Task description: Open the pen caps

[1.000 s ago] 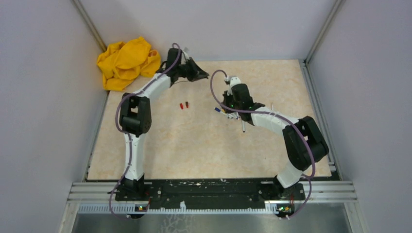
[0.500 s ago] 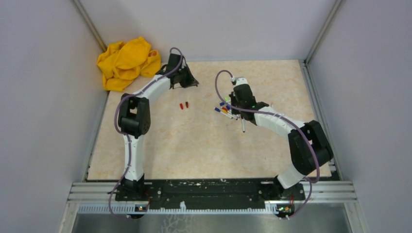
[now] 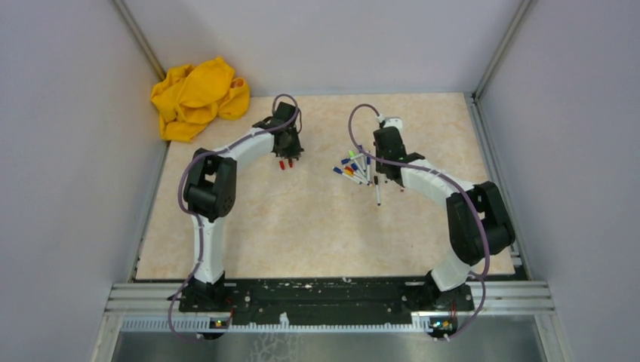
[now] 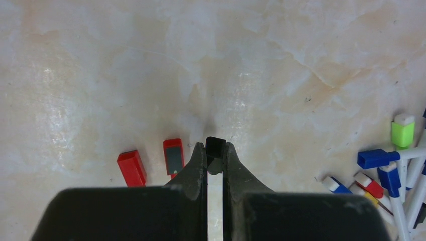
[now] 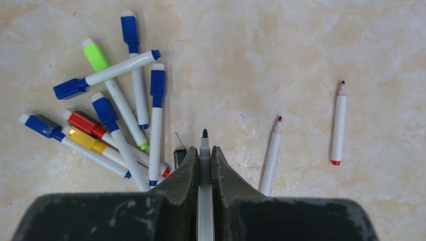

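Note:
The white pen is hanging beside the dark piece and would fall short if I opened now, so my right gripper should lower the pen about 5 cm and move it about 3 cm to the right, toward the uncapped pens, before letting go.
My left gripper [image 4: 215,148] is shut on a small black pen cap [image 4: 215,144] and hovers just right of two red pen caps [image 4: 131,167] [image 4: 174,154] lying on the table. In the top view the left gripper [image 3: 290,153] stands over those red caps [image 3: 281,164]. My right gripper [image 5: 204,150] is shut on an uncapped white pen [image 5: 205,143] whose black tip pokes out past the fingers. A pile of capped pens [image 5: 110,115] with blue, red, green and yellow caps lies to its left. That pile [image 3: 352,167] sits between the two grippers.
Two uncapped pens [image 5: 271,155] [image 5: 339,125] lie to the right of the right gripper. A small dark piece [image 5: 179,154] rests beside its left finger. A crumpled yellow cloth [image 3: 198,96] sits in the far left corner. Grey walls [image 3: 68,151] enclose the table.
The left arm swung from the back near the cloth forward to above the red caps. The right gripper shifted right, off the pen pile, which now shows fully.

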